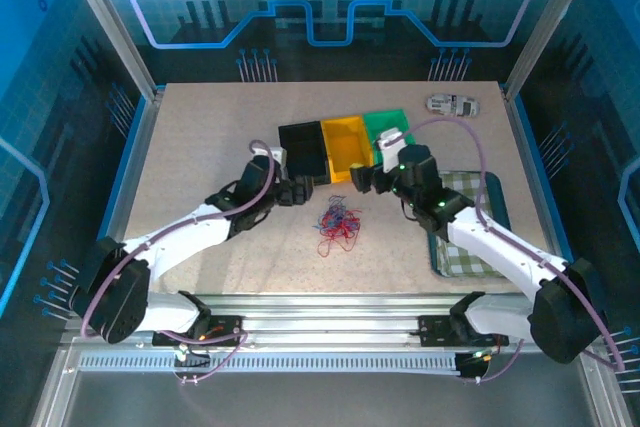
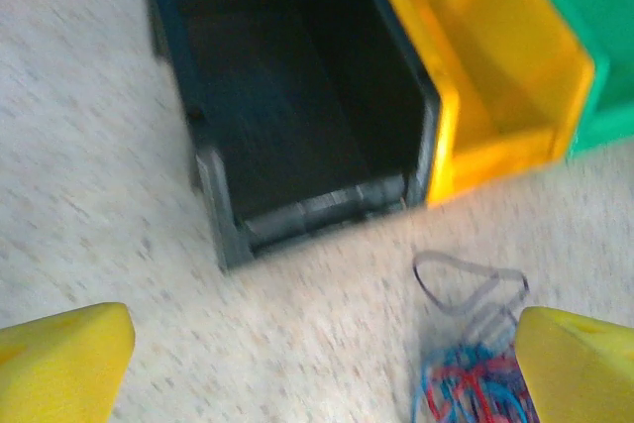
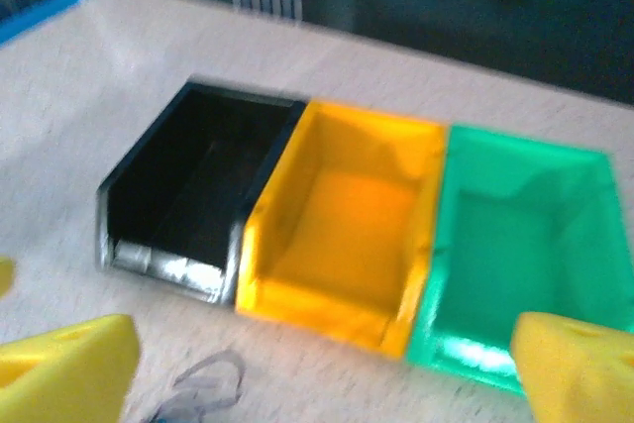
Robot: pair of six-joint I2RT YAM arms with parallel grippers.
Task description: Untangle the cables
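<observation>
My right gripper will grab a single piece of red cable at the tangle's outer edge, pull it free and untangle the cables.
The cables lie as a small tangle of red, blue and dark strands on the table, in front of the bins. In the left wrist view the cables sit at the lower right, beside the right yellow fingertip. My left gripper hovers left of and above the tangle, open, nothing between its fingers. My right gripper hangs to the upper right of the tangle, open and empty. The right wrist view catches a grey loop of the cables at the bottom edge.
Three bins stand side by side behind the tangle: black, yellow and green. A checked cloth on a dark tray lies under the right arm. A small grey object rests at the back right corner.
</observation>
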